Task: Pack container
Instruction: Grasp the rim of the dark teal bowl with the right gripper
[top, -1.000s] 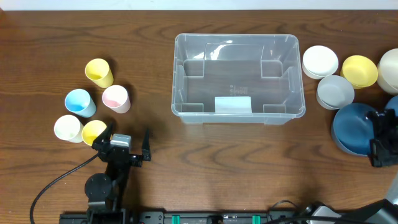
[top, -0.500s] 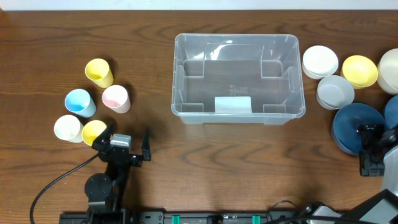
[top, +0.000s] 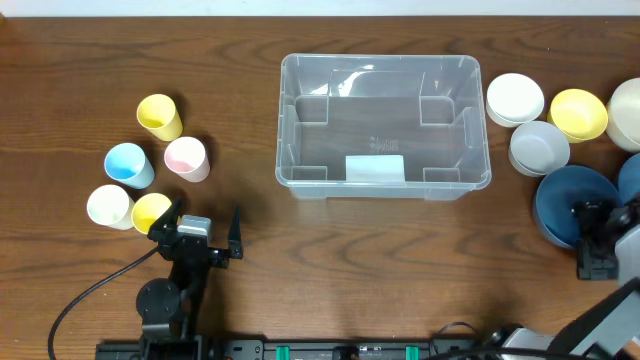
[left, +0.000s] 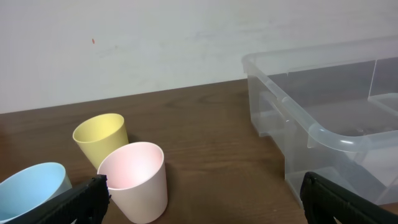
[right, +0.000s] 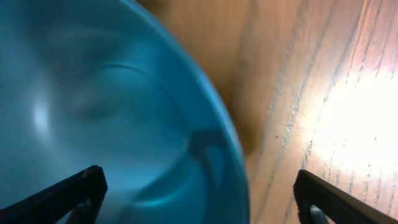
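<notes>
The dark blue bowl has to be packed into the container (top: 380, 61), and its base should stay free for that. My right gripper will grab the bowl by its near rim next.
The container (top: 380, 61), a large clear bin with a white label, stands empty at the table's middle; its corner shows in the left wrist view (left: 323, 134). My right gripper (top: 592, 240) is open over the near right edge of a dark blue bowl (top: 558, 205). In the right wrist view the bowl's rim (right: 124, 112) lies between the spread fingers (right: 199, 205). My left gripper (top: 200, 232) is open and empty, low at the front left, facing a pink cup (left: 134, 180).
Cups stand at the left: yellow (top: 159, 116), blue (top: 128, 165), pink (top: 187, 158), cream (top: 109, 206), yellow (top: 150, 212). Bowls at the right: white (top: 515, 99), yellow (top: 578, 113), grey (top: 539, 147), cream (top: 628, 110), and a blue one (top: 630, 180) at the edge.
My right gripper has moved left and toward the front edge, over the dark blue bowl's rim. The left arm has not moved.
</notes>
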